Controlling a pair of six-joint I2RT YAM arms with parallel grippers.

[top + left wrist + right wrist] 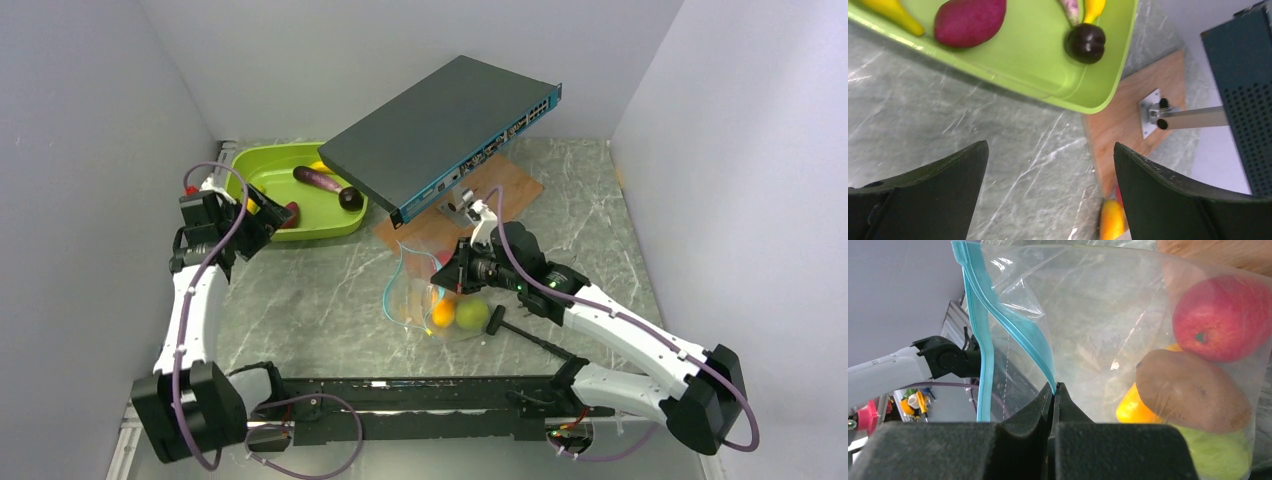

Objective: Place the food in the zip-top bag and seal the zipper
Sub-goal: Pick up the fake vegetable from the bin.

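I need to place the purple eggplant end-first in the zip-top bag (415, 290), so my left gripper should next grab it across its sides toward the paler tapered end (329, 184).
The clear zip-top bag (415, 290) lies mid-table, its mouth held up by my right gripper (1054, 386), which is shut on the teal zipper (1023, 332). Through the plastic show a red apple (1223, 315), a brown piece (1193, 395), an orange (1130, 411) and a green apple (1220, 455). My left gripper (1050, 147) hangs open over bare table beside the lime-green tray (1088, 95), nothing between its fingers. Food in the tray: a dark-red piece (969, 20), a dark round piece (1085, 42), a purple eggplant (318, 179) and yellow bananas (895, 12).
A dark network switch (450, 125) rests tilted on a metal post (1193, 117) fixed to a wooden board (505, 195) behind the bag. A black rod (535, 338) lies on the table by the right arm. Grey walls close in both sides.
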